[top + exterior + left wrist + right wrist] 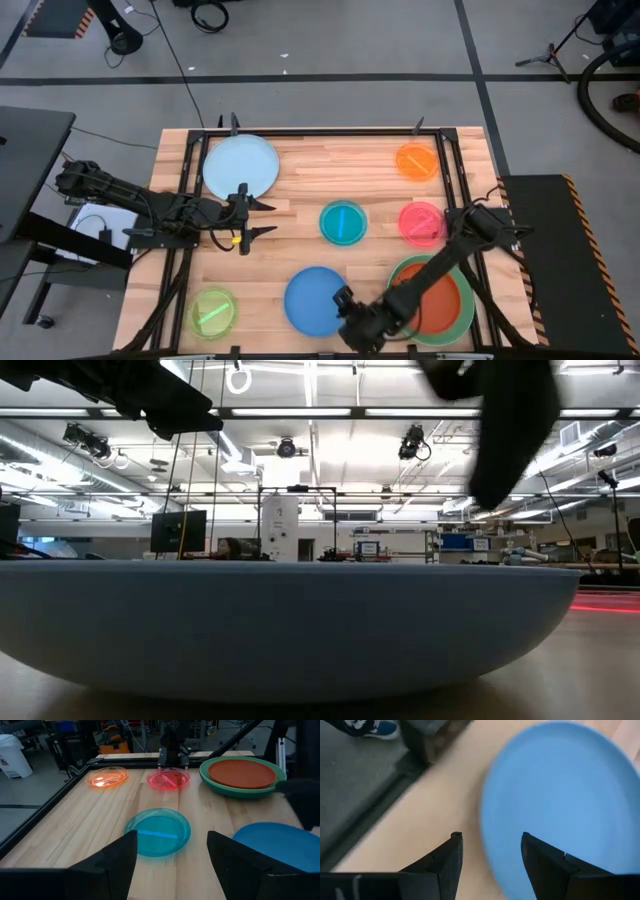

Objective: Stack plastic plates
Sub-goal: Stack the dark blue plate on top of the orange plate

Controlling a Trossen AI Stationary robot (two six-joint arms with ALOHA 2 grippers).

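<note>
The robot's right gripper should next grab the medium blue plate by its rim (487, 832) to stack it on the red-orange plate.
My left gripper (268, 218) (172, 855) is open and hovers left of centre, between the large pale blue plate (240, 167) and the small teal plate (343, 222) (157, 831). My right gripper (343, 298) (490, 862) is open at the right edge of the medium blue plate (313, 300) (560, 795), one finger on either side of its rim. That plate lies flat near the table's near edge and fills the low view (300, 620). The red-orange plate (438, 302) (241, 772) rests inside a large green plate (400, 270) (235, 790).
Small plates lie flat and apart: orange (417, 161) (107, 776) far right, pink (421, 222) (168, 779) right of the teal one, lime (213, 312) near left. A black frame (330, 131) borders the table. Bare wood shows in the middle (300, 240).
</note>
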